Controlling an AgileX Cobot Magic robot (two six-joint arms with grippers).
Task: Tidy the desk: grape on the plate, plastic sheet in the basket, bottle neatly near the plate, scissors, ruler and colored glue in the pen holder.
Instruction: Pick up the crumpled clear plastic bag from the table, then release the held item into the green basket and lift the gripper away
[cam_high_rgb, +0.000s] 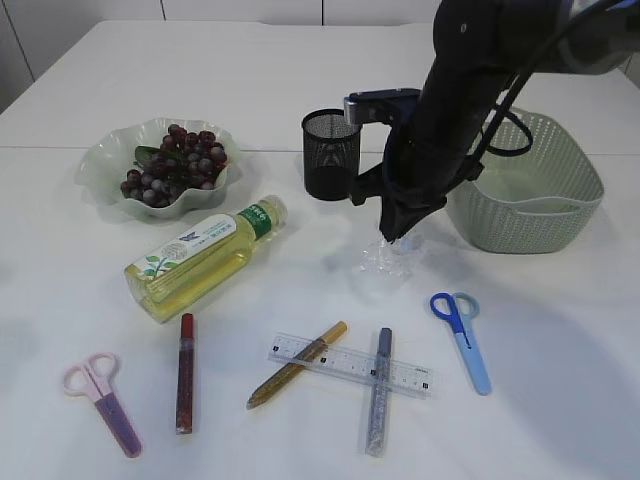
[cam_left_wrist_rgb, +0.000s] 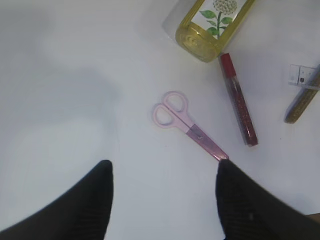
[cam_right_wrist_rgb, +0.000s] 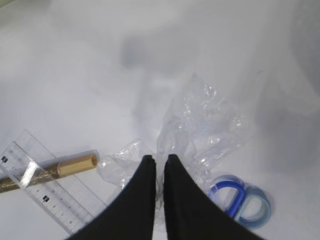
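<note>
The left gripper grabs the bottle around its wide body (cam_high_rgb: 196, 266) next. The bottle lies long on its side with the yellow drink (cam_high_rgb: 212, 273) filling it.
The crumpled clear plastic sheet (cam_high_rgb: 385, 260) (cam_right_wrist_rgb: 205, 120) hangs from my right gripper above the table, left of the green basket (cam_high_rgb: 560, 215). My right gripper (cam_high_rgb: 398, 238) (cam_right_wrist_rgb: 160, 159) holds it up off the table, shut, with a fold of the sheet pinched between the fingers. My left gripper (cam_left_wrist_rgb: 165, 167) hangs open over bare table, just short of the pink scissors (cam_left_wrist_rgb: 187, 125) (cam_high_rgb: 105, 400). The grape bunch (cam_high_rgb: 178, 165) sits on the wavy plate (cam_high_rgb: 105, 160). The bottle (cam_high_rgb: 205, 258) lies on its side. The ruler (cam_high_rgb: 350, 365), blue scissors (cam_high_rgb: 463, 340) and the red (cam_high_rgb: 185, 372), gold (cam_high_rgb: 297, 364) and silver (cam_high_rgb: 379, 390) glue sticks lie at the front.
The black mesh pen holder (cam_high_rgb: 329, 155) stands just left of my right arm. The gold glue stick crosses the ruler (cam_right_wrist_rgb: 45, 192). The blue scissors' handles (cam_right_wrist_rgb: 240, 202) lie right beside the sheet.
</note>
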